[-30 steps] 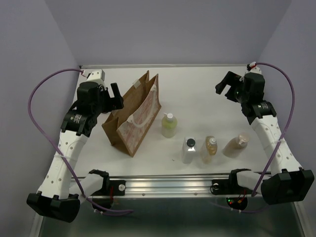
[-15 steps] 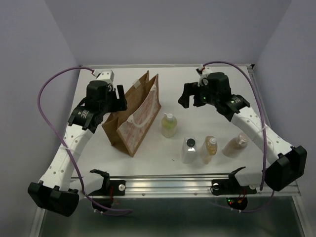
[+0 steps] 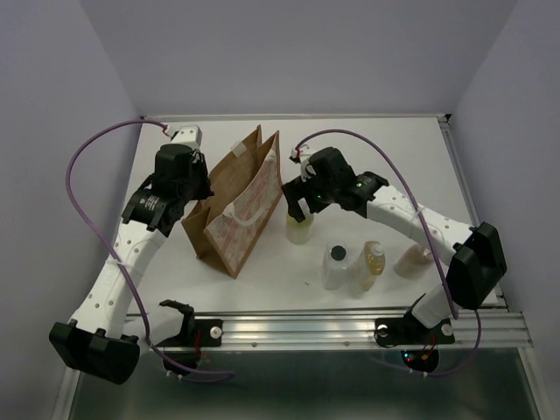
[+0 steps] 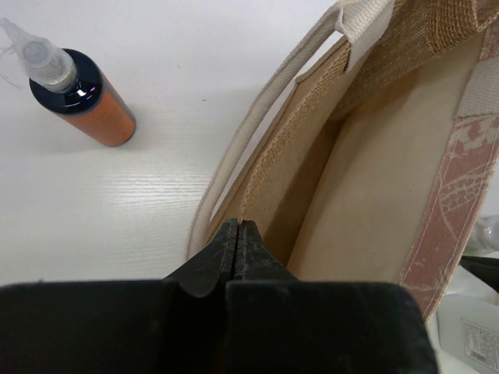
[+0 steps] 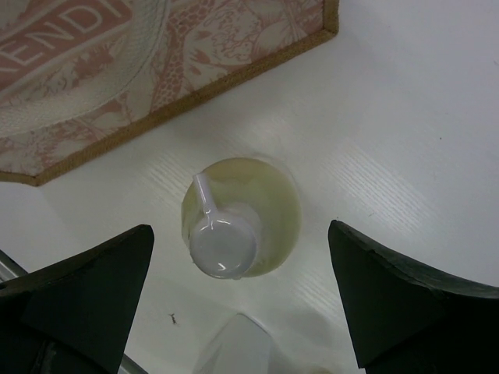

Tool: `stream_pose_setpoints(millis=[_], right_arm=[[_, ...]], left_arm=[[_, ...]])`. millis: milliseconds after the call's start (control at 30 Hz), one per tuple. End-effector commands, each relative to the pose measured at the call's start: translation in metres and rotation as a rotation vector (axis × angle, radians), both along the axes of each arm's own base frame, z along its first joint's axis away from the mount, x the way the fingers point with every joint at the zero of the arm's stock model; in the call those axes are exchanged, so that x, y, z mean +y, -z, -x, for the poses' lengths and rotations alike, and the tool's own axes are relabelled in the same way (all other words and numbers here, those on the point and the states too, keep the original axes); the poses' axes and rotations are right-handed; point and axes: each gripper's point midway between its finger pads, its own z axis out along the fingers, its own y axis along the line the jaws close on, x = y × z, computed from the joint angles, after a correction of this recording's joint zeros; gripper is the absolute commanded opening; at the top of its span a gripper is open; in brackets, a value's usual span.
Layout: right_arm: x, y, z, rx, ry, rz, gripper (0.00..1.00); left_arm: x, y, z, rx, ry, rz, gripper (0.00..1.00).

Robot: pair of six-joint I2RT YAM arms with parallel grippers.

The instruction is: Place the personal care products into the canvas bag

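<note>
My open fingers have the white top [image 3: 304, 210] [image 5: 224, 243] only near their tips, so it isn't time to close yet. My right gripper should lower about 2 cm and move about 1 cm to the left until the top is deep between them, and then close.
The canvas bag [image 3: 234, 210] stands open left of centre, brown with a white and pinkish-red patterned side [image 5: 156, 70]. My left gripper [image 3: 198, 185] is shut on its left rim; in the left wrist view the edge [image 4: 257, 187] runs into the closed jaws [image 4: 238, 227]. My right gripper [image 3: 298, 203] hangs open over the pale yellow-green bottle [image 3: 300, 230], whose white top [image 5: 224, 243] lies between the spread fingers [image 5: 86, 296]. Standing apart to the right are the clear squarish bottle [image 3: 335, 265], the amber one [image 3: 372, 265] and the beige-peach one [image 3: 413, 260], partly behind the right arm.
An orange bottle [image 4: 97, 105] with a dark shoulder and clear nozzle stands on the white table [image 4: 117, 202] left of the bag; it does not show from above. The metal rail [image 3: 297, 328] runs along the near edge. Purple cables [image 3: 87, 175] loop beside both arms.
The left gripper has shut on the bag's rim. The right arm has swung from the back right corner leftward to hang above the yellow-green bottle, its jaws still open.
</note>
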Motion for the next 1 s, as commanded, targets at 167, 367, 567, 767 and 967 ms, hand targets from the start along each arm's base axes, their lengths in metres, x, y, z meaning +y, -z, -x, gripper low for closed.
stream_pose_setpoints(millis=[167,367,567,767,967], right_arm=[[0.028,0.007,0.002,-0.023,-0.090,0.060,1.00],[0.017,0.016,-0.012,-0.042,0.021,0.106,0.65],[0.012,0.004,-0.010,-0.052,0.055,0.084,0.08],[-0.001,-0.047,-0.010,-0.155,0.106,0.015,0.01],[0.000,-0.130,-0.013,-0.303,0.117,-0.126,0.01]], left_arm=[[0.001,-0.008,-0.002,-0.059,0.003,-0.005,0.00],[-0.003,-0.010,-0.002,-0.071,0.023,0.004,0.00],[-0.004,-0.013,-0.003,-0.081,0.028,0.013,0.00],[-0.002,-0.029,-0.004,-0.137,0.016,0.024,0.00],[-0.009,-0.041,-0.002,-0.186,0.057,0.057,0.00]])
